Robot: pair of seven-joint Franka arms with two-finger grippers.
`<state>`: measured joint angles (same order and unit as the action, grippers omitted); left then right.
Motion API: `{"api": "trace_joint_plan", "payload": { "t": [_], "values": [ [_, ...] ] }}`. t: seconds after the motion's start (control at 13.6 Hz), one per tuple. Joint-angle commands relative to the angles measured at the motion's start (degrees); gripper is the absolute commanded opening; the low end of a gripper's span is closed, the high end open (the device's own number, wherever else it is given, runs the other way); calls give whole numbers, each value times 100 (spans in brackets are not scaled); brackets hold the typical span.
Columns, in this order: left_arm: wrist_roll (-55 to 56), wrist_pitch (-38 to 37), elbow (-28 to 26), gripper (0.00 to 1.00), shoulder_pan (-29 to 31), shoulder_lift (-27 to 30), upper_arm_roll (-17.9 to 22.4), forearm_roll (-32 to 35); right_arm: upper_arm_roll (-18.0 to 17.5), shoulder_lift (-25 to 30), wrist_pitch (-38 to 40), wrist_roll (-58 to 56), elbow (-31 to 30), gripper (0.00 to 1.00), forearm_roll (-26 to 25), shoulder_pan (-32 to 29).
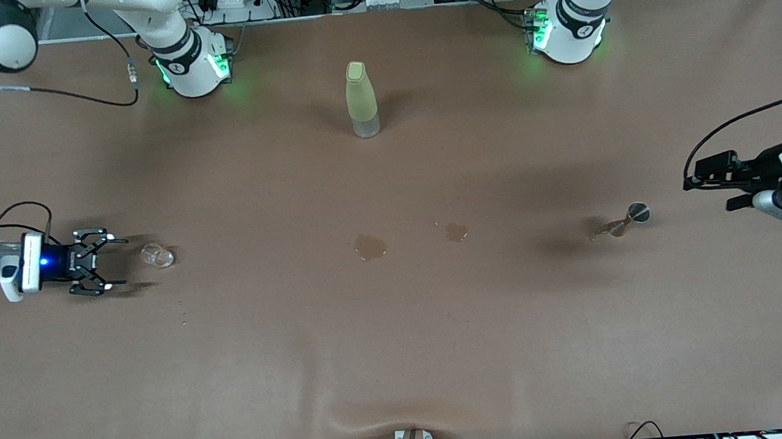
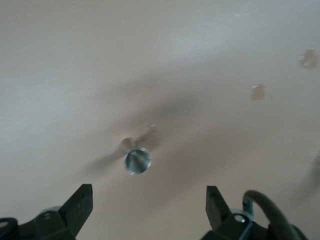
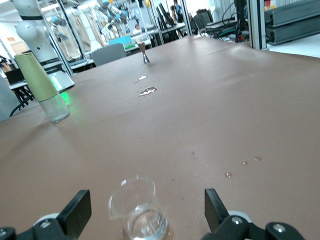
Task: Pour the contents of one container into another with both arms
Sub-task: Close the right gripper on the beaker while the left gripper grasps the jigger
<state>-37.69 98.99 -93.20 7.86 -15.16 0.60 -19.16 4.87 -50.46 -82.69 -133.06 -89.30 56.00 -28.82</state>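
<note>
My right gripper reaches the clear cup next and grips it by its round body (image 3: 139, 216), since the clear cup's spout (image 3: 114, 202) stays free to pour.
The tiny clear cup (image 1: 156, 255) stands toward the right arm's end of the table. It is upright, with its spout and glinting bottom showing in the right wrist view (image 3: 137, 210). My right gripper (image 1: 98, 262) (image 3: 145, 209) is low and open, its fingertips just short of the cup and not touching it. The grey-rimmed, shiny metal jigger (image 1: 637, 213) (image 2: 137, 161) stands toward the left arm's end. My left gripper (image 1: 709, 194) (image 2: 148, 206) hangs open in the air short of that jigger, with nothing between its fingers.
A tall yellow-green bottle (image 1: 361, 100) (image 3: 42, 85) stands mid-table near the robots' bases. Two wet patches (image 1: 370, 247) (image 1: 457, 231) lie between the clear cup and the metal jigger. Small droplets (image 1: 183, 312) dot the brown table cover (image 1: 402, 358) near the clear cup.
</note>
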Motion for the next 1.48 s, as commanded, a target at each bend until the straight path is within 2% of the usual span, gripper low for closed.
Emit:
{"api": "trace_joint_plan", "payload": {
  "t": [0.0, 0.3, 0.89, 1.03, 1.4],
  "values": [
    [-1269, -108, 109, 100, 207, -250, -24, -491, -83, -324, 341, -456, 290, 100, 96, -168],
    [-3206, -134, 109, 100, 356, -513, -24, -948, -91, -658, 411, -896, 281, 100, 96, -239],
    [-8074, -222, 109, 100, 892, -1217, -51, -1669, -162, -904, 394, -1170, 281, 100, 105, 8],
    [-8596, -266, 109, 100, 902, -1322, -51, -1679, -170, -913, 411, -1170, 281, 100, 104, 60],
    [-9063, -766, 205, 100, 1401, -2069, -59, -1846, -162, -922, 403, -1205, 281, 100, 104, 96]
  ]
}}
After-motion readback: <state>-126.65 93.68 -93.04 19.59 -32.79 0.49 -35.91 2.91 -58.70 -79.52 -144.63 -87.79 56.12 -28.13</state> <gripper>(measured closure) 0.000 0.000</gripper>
